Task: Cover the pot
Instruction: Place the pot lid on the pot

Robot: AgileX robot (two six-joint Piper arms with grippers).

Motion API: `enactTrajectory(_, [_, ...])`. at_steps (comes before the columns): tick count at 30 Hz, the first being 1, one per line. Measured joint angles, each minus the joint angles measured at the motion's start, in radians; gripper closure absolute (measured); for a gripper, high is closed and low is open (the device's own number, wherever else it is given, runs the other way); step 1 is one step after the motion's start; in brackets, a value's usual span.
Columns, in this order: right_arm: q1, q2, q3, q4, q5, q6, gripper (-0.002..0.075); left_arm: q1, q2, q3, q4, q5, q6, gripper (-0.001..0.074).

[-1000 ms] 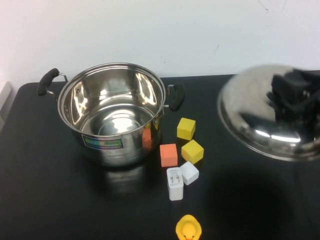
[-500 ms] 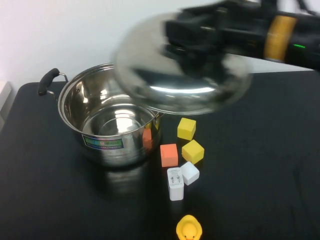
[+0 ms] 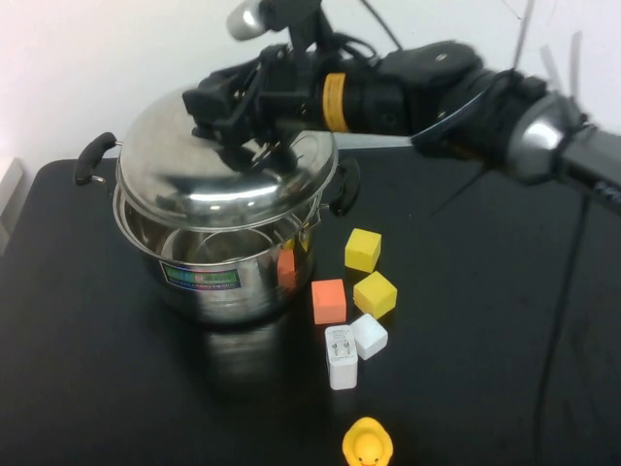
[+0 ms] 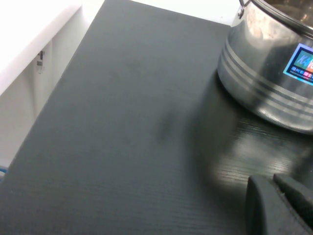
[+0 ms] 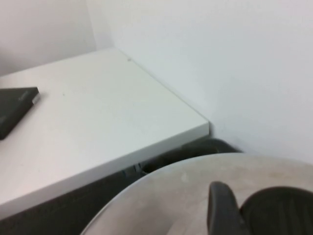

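The steel lid hangs tilted above the pot's front rim, so the robot's right gripper should keep holding it and lower it about 6 cm first, before letting go.
The shiny steel pot (image 3: 209,280) with black side handles and a green-blue label stands at the left of the black table; its wall also shows in the left wrist view (image 4: 264,73). My right gripper (image 3: 243,121) is shut on the black knob of the domed steel lid (image 3: 184,170) and holds it tilted right over the pot's mouth, with a gap at the front rim. In the right wrist view one finger (image 5: 220,208) presses the knob (image 5: 281,210) on the lid (image 5: 186,196). My left gripper (image 4: 272,182) is shut and empty, well in front of the pot, outside the high view.
To the right of the pot lie two yellow blocks (image 3: 362,249) (image 3: 374,293), an orange block (image 3: 327,301), a white block (image 3: 369,335), a white charger (image 3: 340,357) and a yellow duck (image 3: 367,447) at the front edge.
My right arm has carried the lid from the table's far right leftward, and it is now over the pot. The pot and blocks have not moved.
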Motion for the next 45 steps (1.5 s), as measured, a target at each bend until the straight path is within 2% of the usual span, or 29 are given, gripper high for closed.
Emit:
enactTrajectory(12, [0.002,0.109,-0.081,-0.017,0.031,0.006,0.0385,0.000,0.000,0.000,0.000,0.000,0.002,0.0736])
enactTrajectory(29, [0.040,0.139,-0.084,0.029,0.064,-0.210,0.0385,0.000,0.000,0.000,0.002,0.000,0.002,0.0737])
enactTrajectory(45, [0.044,0.154,-0.085,0.053,0.104,-0.209,0.0385,0.000,0.000,0.000,0.002,0.000,0.004,0.0737])
